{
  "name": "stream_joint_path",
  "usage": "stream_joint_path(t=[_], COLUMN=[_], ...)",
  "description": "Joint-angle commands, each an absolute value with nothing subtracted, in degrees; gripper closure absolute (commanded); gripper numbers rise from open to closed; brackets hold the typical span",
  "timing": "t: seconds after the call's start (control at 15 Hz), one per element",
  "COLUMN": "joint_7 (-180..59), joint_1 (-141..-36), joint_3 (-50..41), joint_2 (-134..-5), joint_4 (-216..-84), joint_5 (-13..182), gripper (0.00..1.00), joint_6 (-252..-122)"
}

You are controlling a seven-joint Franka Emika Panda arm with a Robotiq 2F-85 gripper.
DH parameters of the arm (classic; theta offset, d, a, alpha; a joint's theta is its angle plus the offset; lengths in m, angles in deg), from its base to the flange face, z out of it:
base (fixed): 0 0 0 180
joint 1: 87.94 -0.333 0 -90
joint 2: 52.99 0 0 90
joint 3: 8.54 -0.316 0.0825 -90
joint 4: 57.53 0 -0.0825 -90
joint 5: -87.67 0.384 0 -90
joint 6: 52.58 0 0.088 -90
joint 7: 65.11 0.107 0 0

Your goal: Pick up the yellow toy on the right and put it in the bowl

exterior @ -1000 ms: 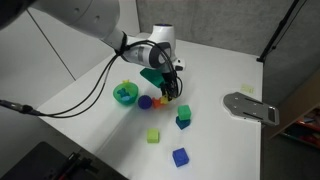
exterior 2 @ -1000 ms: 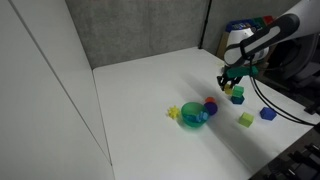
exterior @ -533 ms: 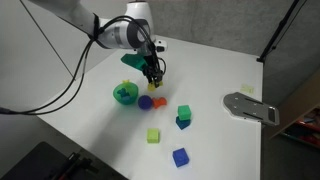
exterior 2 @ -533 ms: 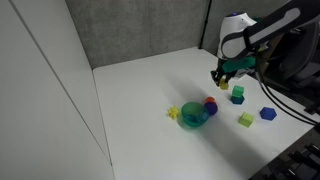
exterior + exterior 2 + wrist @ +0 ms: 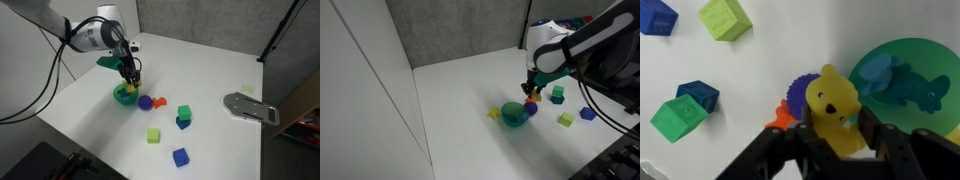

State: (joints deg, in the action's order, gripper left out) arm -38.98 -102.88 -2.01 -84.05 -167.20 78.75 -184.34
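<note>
My gripper should keep holding the yellow toy. The bowl [image 5: 124, 97] is beside it, so the toy would end up by the purple toy if I opened now.
My gripper [image 5: 837, 135] is shut on the yellow toy [image 5: 832, 105], a small bear-like figure held upright between the fingers. In the wrist view the green bowl [image 5: 935, 58] lies just to the right of the toy, with a teal toy [image 5: 895, 82] inside it. In both exterior views the gripper [image 5: 131, 77] [image 5: 531, 90] hangs by the rim of the bowl [image 5: 124, 97] [image 5: 513, 116], at its side toward the purple toy. The yellow toy shows there as a small yellow shape between the fingers.
A purple toy [image 5: 798, 92] [image 5: 146, 102] and a small orange toy [image 5: 782, 117] lie beside the bowl. A green cube [image 5: 184, 112] sits on a blue cube; a lime cube [image 5: 153, 135] and another blue cube [image 5: 179, 157] lie nearer. Another yellow piece [image 5: 493, 112] lies beyond the bowl. A metal plate [image 5: 250, 107] is off to the side.
My gripper has travelled from beside the green and blue cubes, past the purple toy, to the bowl's rim, shut on the yellow toy throughout.
</note>
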Motion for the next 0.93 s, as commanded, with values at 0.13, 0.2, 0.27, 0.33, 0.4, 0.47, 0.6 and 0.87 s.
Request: stream_joint_path(t=[0.13,0.2,0.27,0.33,0.4,0.47,0.6,0.87], joint_7=[-37.6,-38.0,-38.1,-38.3,-38.2,-38.0,-37.8,-37.4], joint_1=[-104.1,-104.2,-104.3,-104.3,-104.6,-104.8,-105.2,-105.9], joint_3=[-4.5,-5.0,-5.2,-5.6,-5.7,-5.8,-5.8,-5.4], joint_2=[-84.3,-84.8,-85.3,-86.0,-86.7,-87.2,-88.4,-90.0], joint_4=[-167.5,-167.2,-167.0,-166.5,-166.2,-166.0,-165.2,-163.7], joint_5=[77.5,77.6,77.8,77.9,77.9,77.9,77.7,77.7], gripper=[0.76,0.76,0.76,0.76,0.76,0.76,0.76,0.1], joint_6=[-183.1,-183.4,-183.4,-183.3,-183.4,-183.5,-183.3,-182.2])
